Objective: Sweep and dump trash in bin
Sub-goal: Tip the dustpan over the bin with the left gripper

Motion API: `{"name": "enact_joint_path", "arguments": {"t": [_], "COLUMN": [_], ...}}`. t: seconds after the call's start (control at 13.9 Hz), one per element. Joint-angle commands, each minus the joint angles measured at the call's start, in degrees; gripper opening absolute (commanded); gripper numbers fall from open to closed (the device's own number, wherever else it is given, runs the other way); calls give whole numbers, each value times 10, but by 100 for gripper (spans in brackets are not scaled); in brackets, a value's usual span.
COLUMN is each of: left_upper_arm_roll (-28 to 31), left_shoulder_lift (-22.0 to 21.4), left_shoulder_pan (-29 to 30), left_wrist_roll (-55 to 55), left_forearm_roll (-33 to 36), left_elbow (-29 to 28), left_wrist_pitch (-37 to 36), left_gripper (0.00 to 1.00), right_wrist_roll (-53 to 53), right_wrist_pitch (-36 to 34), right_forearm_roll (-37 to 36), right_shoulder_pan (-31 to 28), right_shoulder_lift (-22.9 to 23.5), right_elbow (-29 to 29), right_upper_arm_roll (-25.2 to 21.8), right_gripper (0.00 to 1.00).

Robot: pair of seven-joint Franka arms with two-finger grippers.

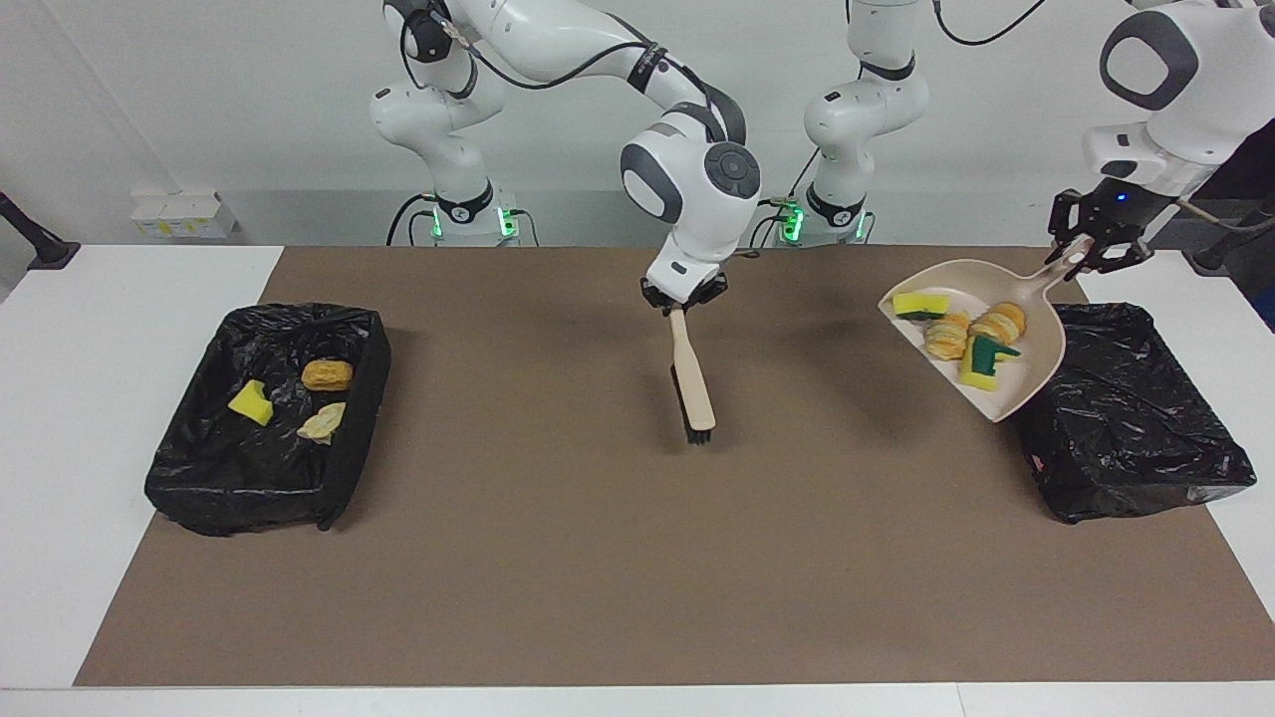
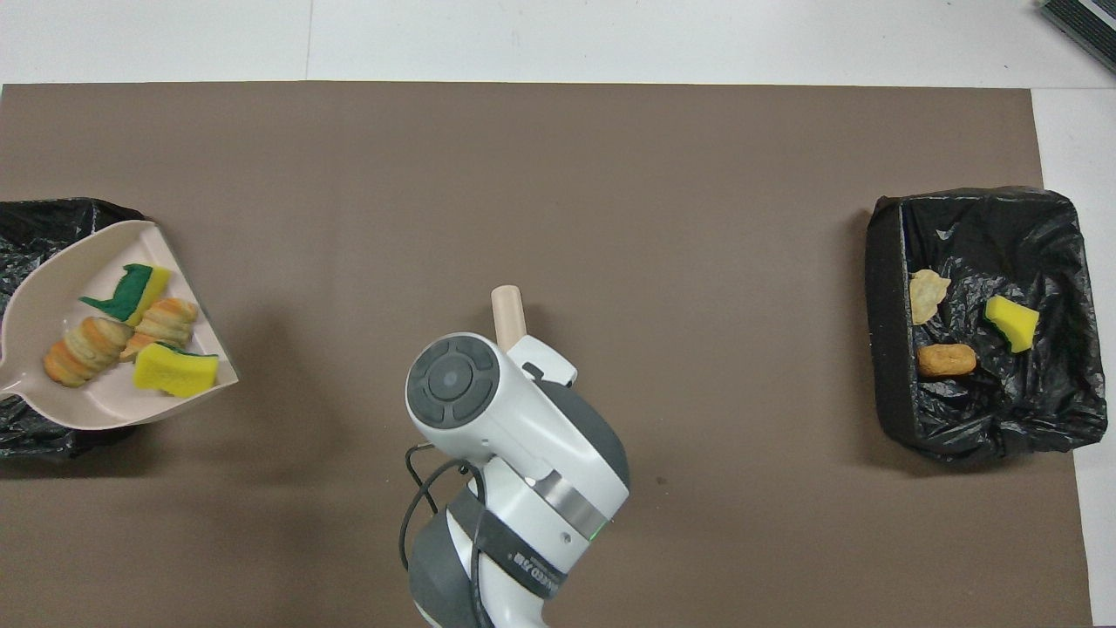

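Observation:
My right gripper should move the brush about 8 cm back toward my base and lower it about 5 cm before letting it go. The brush is still above the brown mat, and its shadow is apart from it.
My left gripper [image 1: 1091,244] is shut on the handle of the beige dustpan [image 1: 1041,349], held in the air over the inner edge of the black-lined bin [image 1: 1126,418] at the left arm's end. Several pieces of trash lie in the pan: a yellow sponge bit [image 1: 921,304], two croissants [image 1: 946,337], and a green-and-yellow sponge piece [image 1: 984,358]. The overhead view shows the dustpan [image 2: 96,397] with that trash [image 2: 174,371] partly over the bin [image 2: 52,222]. My right gripper [image 1: 682,299] is shut on a brush [image 1: 690,378] over the mat's middle, bristles downward.
A second black-lined bin [image 1: 199,488] stands at the right arm's end and holds a yellow sponge bit [image 1: 251,402], a small smooth brown roll [image 1: 327,374] and a pale bread chunk [image 1: 321,423]. A brown mat [image 1: 558,558] covers the white table.

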Motion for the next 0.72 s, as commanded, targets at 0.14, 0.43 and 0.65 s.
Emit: {"name": "enact_joint_path", "arguments": {"t": [0.14,0.43,0.65], "left_upper_arm_roll": [8,13,13], "left_shoulder_lift": [57,125,170], "left_shoulder_pan": [59,90,114], "left_wrist_roll": [6,6,8], "left_forearm_roll": [54,110,166], "left_elbow": [101,176,212], "left_wrist_pitch": [-13,-1,35], "left_gripper": [0,0,0], "right_wrist_roll": [45,46,86], "right_wrist_pitch": [75,153,161], "right_forearm_roll": [71,75,79], "right_shoulder_pan": [25,27,30], "right_shoulder_lift": [-117,-117,-117], "right_elbow": [-183,-211,-220], "right_upper_arm_roll": [-1,-1,-1], "right_gripper": [0,0,0]}}
